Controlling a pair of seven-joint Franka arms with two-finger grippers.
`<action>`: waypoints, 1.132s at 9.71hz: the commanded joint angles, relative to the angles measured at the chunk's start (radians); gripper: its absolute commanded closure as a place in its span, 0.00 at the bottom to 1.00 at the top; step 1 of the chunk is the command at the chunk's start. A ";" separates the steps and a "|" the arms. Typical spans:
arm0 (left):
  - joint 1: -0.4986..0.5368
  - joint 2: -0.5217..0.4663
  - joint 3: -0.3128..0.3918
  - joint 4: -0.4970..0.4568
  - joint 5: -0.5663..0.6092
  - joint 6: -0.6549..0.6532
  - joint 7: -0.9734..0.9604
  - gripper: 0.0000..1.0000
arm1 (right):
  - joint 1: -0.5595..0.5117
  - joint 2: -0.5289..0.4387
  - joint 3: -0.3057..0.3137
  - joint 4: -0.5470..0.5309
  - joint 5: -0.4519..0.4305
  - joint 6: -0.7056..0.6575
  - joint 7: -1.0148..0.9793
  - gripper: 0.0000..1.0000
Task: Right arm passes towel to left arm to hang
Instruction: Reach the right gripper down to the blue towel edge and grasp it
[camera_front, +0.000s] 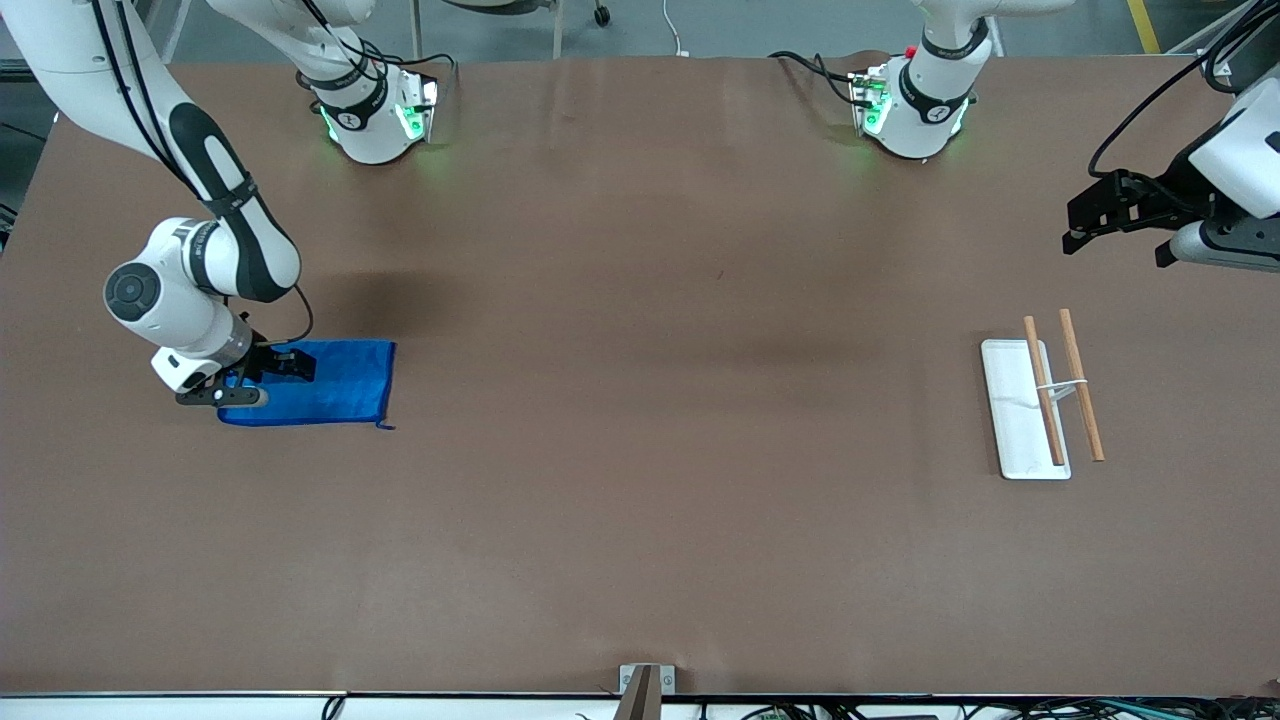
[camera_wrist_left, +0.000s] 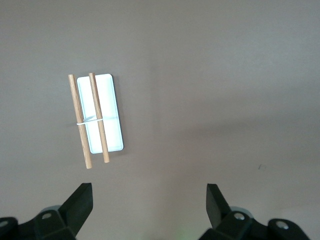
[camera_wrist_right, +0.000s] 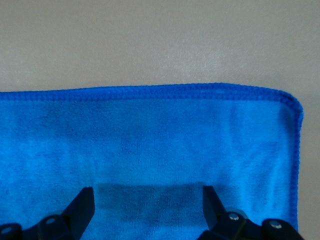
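My right gripper's open fingers are low over the blue towel cloth, so it is time for my right gripper to close on the towel.
The bright blue towel (camera_front: 340, 385) lies flat on the brown table near the right arm's end, its stitched hem (camera_wrist_right: 150, 92) showing in the right wrist view. My right gripper (camera_front: 285, 365) (camera_wrist_right: 148, 195) is low over the towel (camera_wrist_right: 150, 135), close to one short edge. Its jaws are open wide, with cloth and their shadow between the fingertips (camera_wrist_right: 82, 200). My left gripper (camera_front: 1078, 225) (camera_wrist_left: 148, 192) hangs open and empty in the air over bare table at the left arm's end, beside the rack.
A white flat base (camera_front: 1015, 420) (camera_wrist_left: 112, 100) with two wooden rods (camera_front: 1082, 385) (camera_wrist_left: 98, 117) across it lies toward the left arm's end. Both arm bases (camera_front: 375, 120) (camera_front: 915, 110) stand at the table's back edge. A small bracket (camera_front: 645, 685) sits at the front edge.
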 joint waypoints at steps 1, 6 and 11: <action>0.002 0.012 0.002 -0.023 -0.016 -0.011 0.018 0.00 | -0.010 0.006 0.008 -0.014 -0.011 0.044 -0.011 0.17; 0.002 0.021 0.002 -0.021 -0.016 -0.011 0.018 0.00 | -0.015 -0.001 0.012 -0.037 0.003 0.043 0.003 0.99; 0.002 0.044 0.006 -0.017 -0.031 -0.011 0.016 0.00 | 0.007 -0.089 0.017 0.174 0.006 -0.372 0.026 1.00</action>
